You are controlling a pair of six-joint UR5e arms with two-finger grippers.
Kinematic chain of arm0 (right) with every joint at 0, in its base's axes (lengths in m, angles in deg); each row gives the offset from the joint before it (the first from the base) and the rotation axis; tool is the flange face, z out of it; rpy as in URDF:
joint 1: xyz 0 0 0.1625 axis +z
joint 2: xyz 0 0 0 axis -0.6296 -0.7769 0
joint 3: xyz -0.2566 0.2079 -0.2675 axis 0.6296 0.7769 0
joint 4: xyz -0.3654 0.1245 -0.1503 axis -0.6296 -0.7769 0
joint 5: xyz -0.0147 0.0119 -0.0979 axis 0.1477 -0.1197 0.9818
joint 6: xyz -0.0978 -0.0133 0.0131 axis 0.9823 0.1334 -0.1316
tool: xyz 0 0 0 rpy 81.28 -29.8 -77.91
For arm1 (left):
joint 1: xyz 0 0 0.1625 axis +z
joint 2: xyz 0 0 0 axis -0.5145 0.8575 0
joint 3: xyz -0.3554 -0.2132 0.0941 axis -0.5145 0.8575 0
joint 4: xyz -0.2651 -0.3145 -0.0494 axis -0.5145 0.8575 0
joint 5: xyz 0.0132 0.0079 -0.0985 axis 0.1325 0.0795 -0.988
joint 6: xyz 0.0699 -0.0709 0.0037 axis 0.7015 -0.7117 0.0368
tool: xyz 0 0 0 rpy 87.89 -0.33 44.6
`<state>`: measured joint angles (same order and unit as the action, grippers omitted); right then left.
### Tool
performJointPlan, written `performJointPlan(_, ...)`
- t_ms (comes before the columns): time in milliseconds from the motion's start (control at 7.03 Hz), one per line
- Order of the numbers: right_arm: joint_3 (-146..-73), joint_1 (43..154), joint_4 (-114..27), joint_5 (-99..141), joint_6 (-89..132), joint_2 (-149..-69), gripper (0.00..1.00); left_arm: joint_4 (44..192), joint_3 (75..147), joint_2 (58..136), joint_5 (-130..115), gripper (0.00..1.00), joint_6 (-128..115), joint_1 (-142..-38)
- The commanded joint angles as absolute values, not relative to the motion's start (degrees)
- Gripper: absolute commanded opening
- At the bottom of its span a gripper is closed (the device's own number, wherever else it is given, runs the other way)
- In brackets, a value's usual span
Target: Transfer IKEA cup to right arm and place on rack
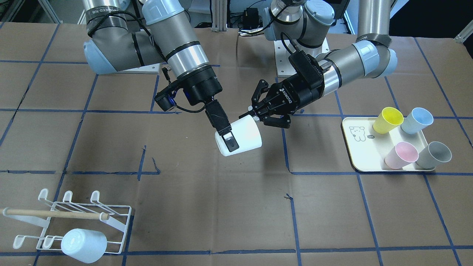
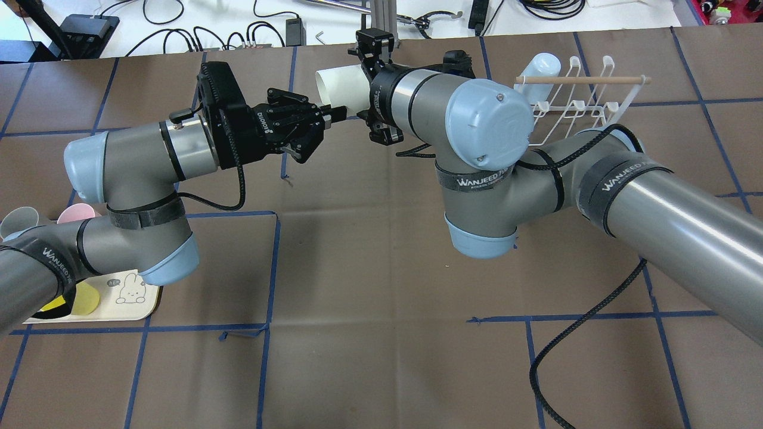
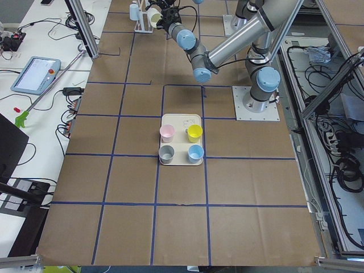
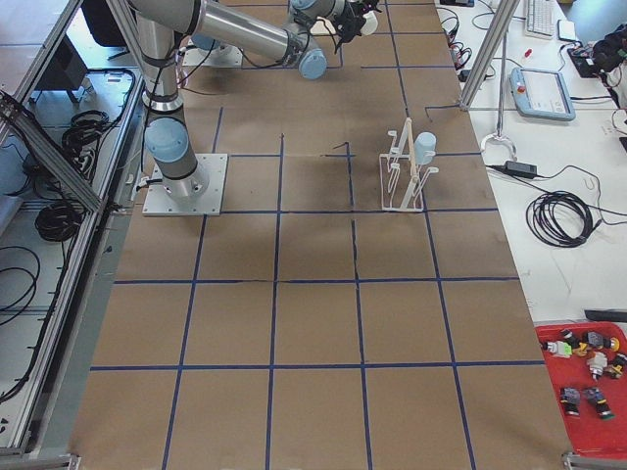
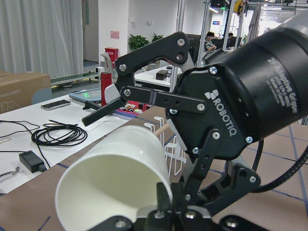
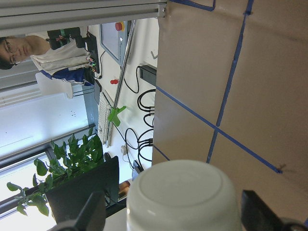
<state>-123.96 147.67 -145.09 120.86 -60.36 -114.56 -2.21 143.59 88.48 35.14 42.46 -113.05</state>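
The white cup (image 1: 242, 136) needs to go on the rack (image 1: 111, 221). My right gripper will grab the cup by its body near the base next.
The white IKEA cup (image 1: 242, 136) hangs on its side in mid-air between the two arms, above the middle of the table. My left gripper (image 1: 255, 115) is shut on the cup's rim (image 5: 144, 159), one finger inside the mouth and one outside. My right gripper (image 1: 236, 139) is open and straddles the cup's body from the base end. In the right wrist view its fingers (image 6: 94, 211) stand on either side of the cup (image 6: 183, 197) with a small gap. The white wire rack (image 1: 111, 221) with its wooden dowel sits at the table's near left corner in the front-facing view.
A pale cup (image 1: 83, 244) lies on the rack's lower pegs. A cream tray (image 1: 354, 147) on my left side holds yellow (image 1: 388, 120), blue (image 1: 417, 120), pink (image 1: 401, 155) and grey (image 1: 434, 157) cups. Brown paper with blue tape lines covers the table.
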Motion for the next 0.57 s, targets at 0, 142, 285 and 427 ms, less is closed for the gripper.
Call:
performJointPlan(0, -124.0, 147.7, -144.9, 120.8, -60.4, -114.5, 0.88, -2.2, 143.6, 88.5, 35.1, 0.07, 42.4, -113.1)
performJointPlan(142, -124.0, 147.7, -144.9, 120.8, -60.4, -114.6, 0.82, -2.2, 143.6, 88.4, 35.1, 0.07, 42.4, -113.1)
performJointPlan(285, -124.0, 147.7, -144.9, 120.7, -60.4, -114.6, 0.78, -2.2, 143.6, 88.4, 35.1, 0.08, 42.4, -113.1)
performJointPlan(427, -124.0, 147.7, -144.9, 120.4, -60.2, -114.7, 0.7, -2.2, 143.5, 88.4, 35.1, 0.1, 42.4, -113.1)
